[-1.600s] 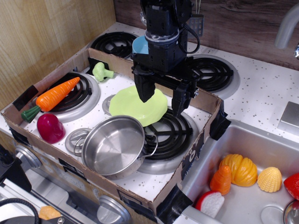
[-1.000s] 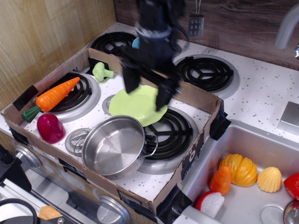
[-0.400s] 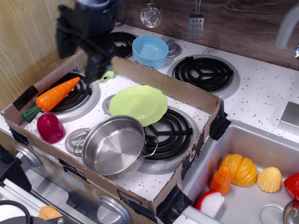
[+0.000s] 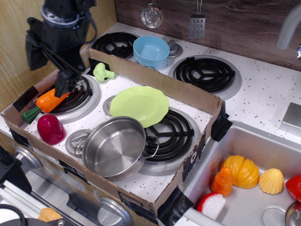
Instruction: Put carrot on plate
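The carrot needs to go on the lime-green plate [image 4: 139, 105], so my gripper should grab it by its thick orange middle [image 4: 50, 100] next.
The carrot [image 4: 47, 100] is long and orange with a dark green stem end. It lies on the left burner inside the cardboard box, stem toward the front left. The lime-green plate [image 4: 139, 105] lies flat in the middle of the box, with nothing on it. My gripper [image 4: 47, 74] hangs open at the upper left, directly above the carrot's thick middle. One finger [image 4: 63, 83] hides the carrot's tip end, and the other finger is over the box's left wall. The jaws hold nothing.
A steel pot [image 4: 115, 146] stands in front of the plate. A maroon toy [image 4: 50, 129] lies near the carrot's stem and a green broccoli [image 4: 102, 71] behind it. A light blue bowl [image 4: 151, 51] sits beyond the cardboard wall [image 4: 155, 80]. The sink [image 4: 254, 155] at right holds several toy foods.
My gripper has swung from above the plate to the left and has risen a little, over the carrot. The plate is now uncovered. The carrot and plate have not moved.
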`<state>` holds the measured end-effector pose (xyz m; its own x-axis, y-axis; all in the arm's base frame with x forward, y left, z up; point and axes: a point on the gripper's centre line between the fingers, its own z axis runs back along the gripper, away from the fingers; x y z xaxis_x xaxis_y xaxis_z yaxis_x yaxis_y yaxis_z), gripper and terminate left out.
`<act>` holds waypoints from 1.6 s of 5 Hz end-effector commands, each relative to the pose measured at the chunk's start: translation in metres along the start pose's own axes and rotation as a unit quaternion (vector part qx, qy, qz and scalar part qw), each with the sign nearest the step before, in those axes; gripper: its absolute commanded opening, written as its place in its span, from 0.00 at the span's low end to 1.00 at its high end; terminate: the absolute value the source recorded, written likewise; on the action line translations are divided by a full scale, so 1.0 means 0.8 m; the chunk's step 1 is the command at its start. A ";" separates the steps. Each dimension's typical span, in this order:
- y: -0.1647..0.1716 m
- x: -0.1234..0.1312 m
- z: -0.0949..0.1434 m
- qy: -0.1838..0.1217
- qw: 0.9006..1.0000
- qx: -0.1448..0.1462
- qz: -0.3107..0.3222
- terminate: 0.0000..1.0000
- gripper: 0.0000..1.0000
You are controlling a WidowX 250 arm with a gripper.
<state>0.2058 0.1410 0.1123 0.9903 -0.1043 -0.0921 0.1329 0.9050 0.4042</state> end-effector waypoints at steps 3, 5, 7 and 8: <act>0.041 0.027 -0.030 -0.101 0.994 -0.021 -0.030 0.00 1.00; 0.036 0.033 -0.071 -0.093 0.991 -0.087 -0.040 0.00 1.00; 0.038 0.030 -0.102 -0.104 0.990 -0.092 -0.034 0.00 1.00; 0.031 0.037 -0.110 -0.107 0.988 -0.106 -0.036 0.00 1.00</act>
<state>0.2287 0.1931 0.0238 0.9722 -0.2230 0.0713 0.2092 0.9641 0.1635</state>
